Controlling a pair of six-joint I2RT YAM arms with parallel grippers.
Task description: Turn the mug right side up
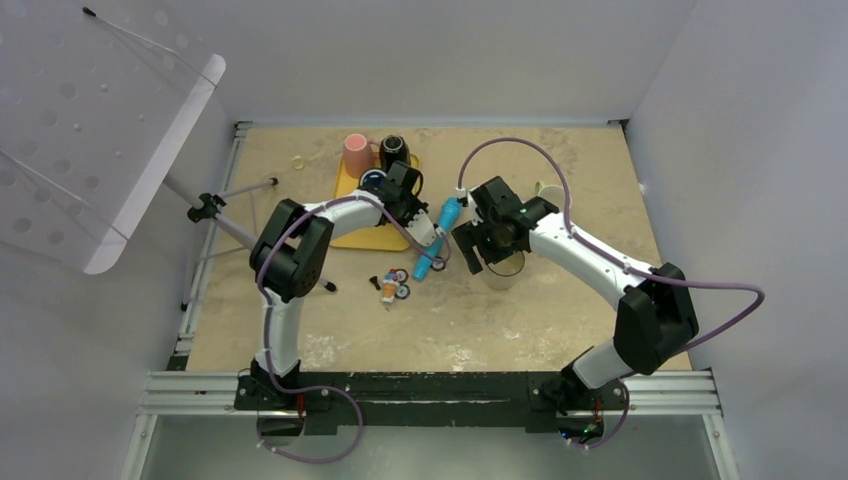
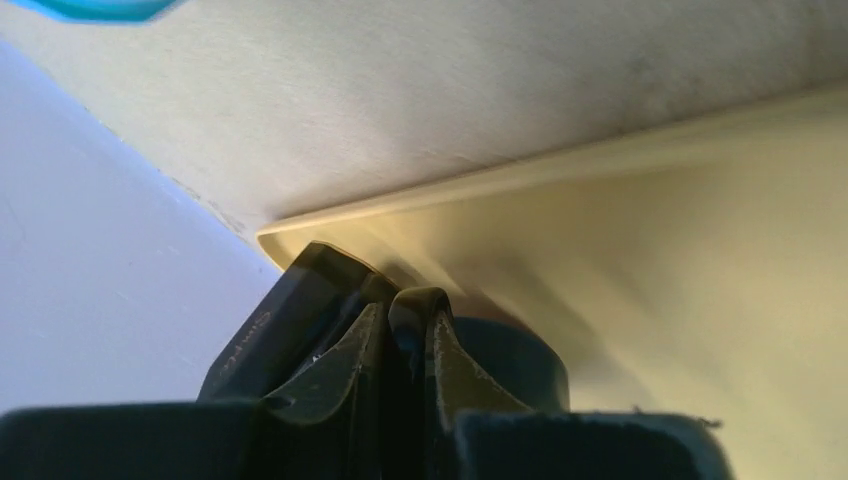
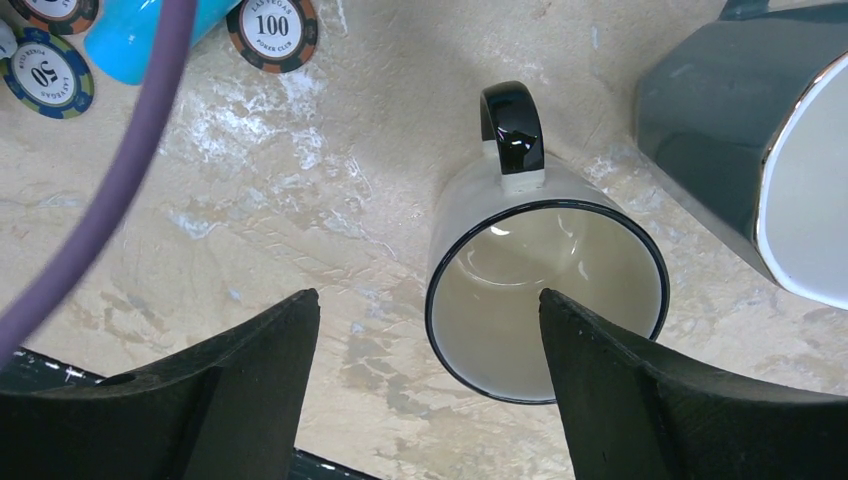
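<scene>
My right gripper grabs the dark blue mug by its rim [image 1: 371, 181] next, instead of its handle. Then the dark blue mug goes upright.
A cream mug [image 3: 545, 290] with a black rim and black handle stands upright on the table, its mouth facing up. My right gripper [image 3: 430, 300] hangs open just above it, and the right fingertip overlaps the mug's mouth without gripping it. From above, the same mug [image 1: 507, 270] shows below the right gripper [image 1: 485, 252]. My left gripper [image 2: 400, 300] is down on the yellow tray [image 2: 700, 250]. It is shut on a thin dark loop, apparently the handle of a dark blue mug [image 2: 520, 360]. That mug's orientation is hidden.
A grey-green faceted mug [image 3: 720, 130] stands upright right of the cream mug. Poker chips [image 3: 270, 30] and a cyan microphone [image 3: 130, 40] lie to its left. A pink mug [image 1: 355, 155] and a black mug [image 1: 393, 150] stand at the tray's far end.
</scene>
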